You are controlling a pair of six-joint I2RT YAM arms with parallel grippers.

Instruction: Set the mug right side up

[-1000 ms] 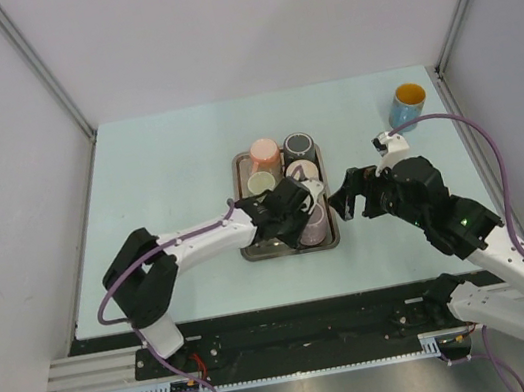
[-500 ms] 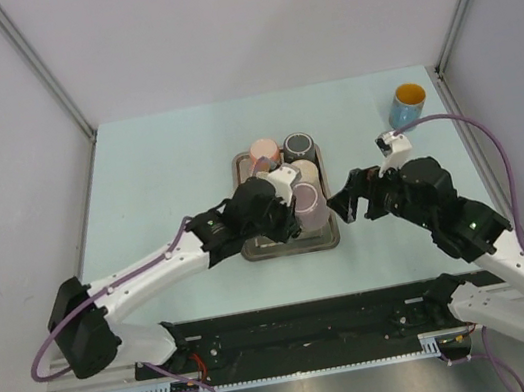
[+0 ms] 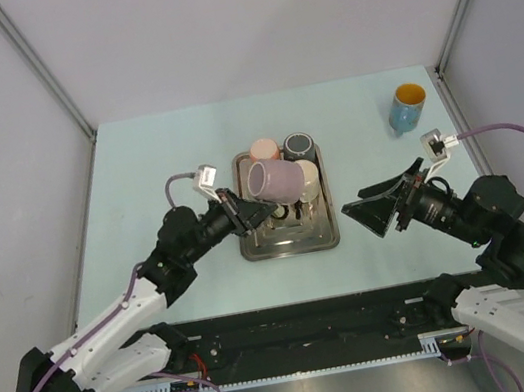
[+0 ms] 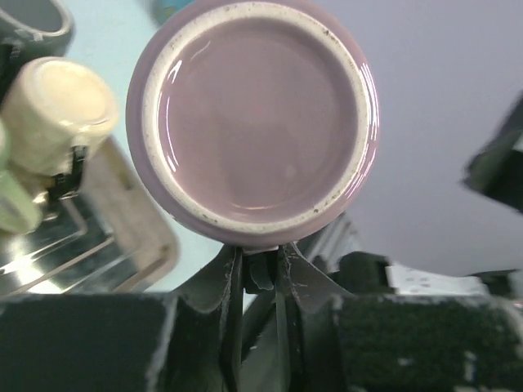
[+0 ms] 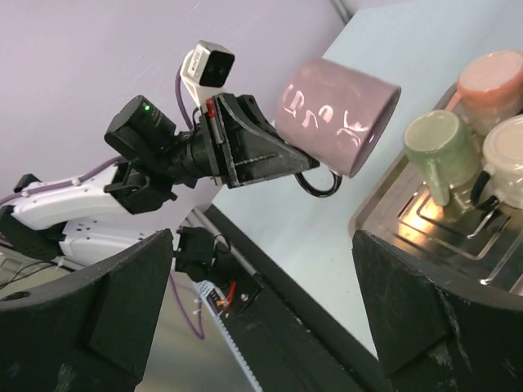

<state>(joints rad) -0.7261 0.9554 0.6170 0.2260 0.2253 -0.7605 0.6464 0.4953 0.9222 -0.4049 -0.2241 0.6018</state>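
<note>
My right gripper grabs the mauve mug's dark handle (image 3: 284,211) (image 5: 333,185) next, at the end by the mug's rim, so the mug's base stays free to set it upright.
The mauve mug (image 3: 275,181) hangs tilted on its side above the metal tray (image 3: 292,249). My left gripper (image 3: 244,211) is shut on its dark handle. In the left wrist view the mug's base (image 4: 253,122) fills the upper frame, and the jaws (image 4: 261,263) pinch the handle just below it. The right wrist view shows the mug (image 5: 335,114) and its handle loop (image 5: 319,184) in the air, held by the left gripper (image 5: 270,159). My right gripper (image 3: 369,214) is open and empty to the right of the tray, facing the mug; its fingers (image 5: 122,302) stand wide apart.
On the tray stand a pink mug (image 3: 264,149), a dark mug (image 3: 296,143) and a cream mug (image 3: 308,172). A green mug (image 5: 437,147) shows upside down in the right wrist view. A blue mug with a yellow inside (image 3: 408,105) stands upright at the far right.
My left arm has drawn back and lifted the mauve mug out of the tray, tipping it onto its side. My right arm has pulled back to the right, its gripper turned toward the mug.
</note>
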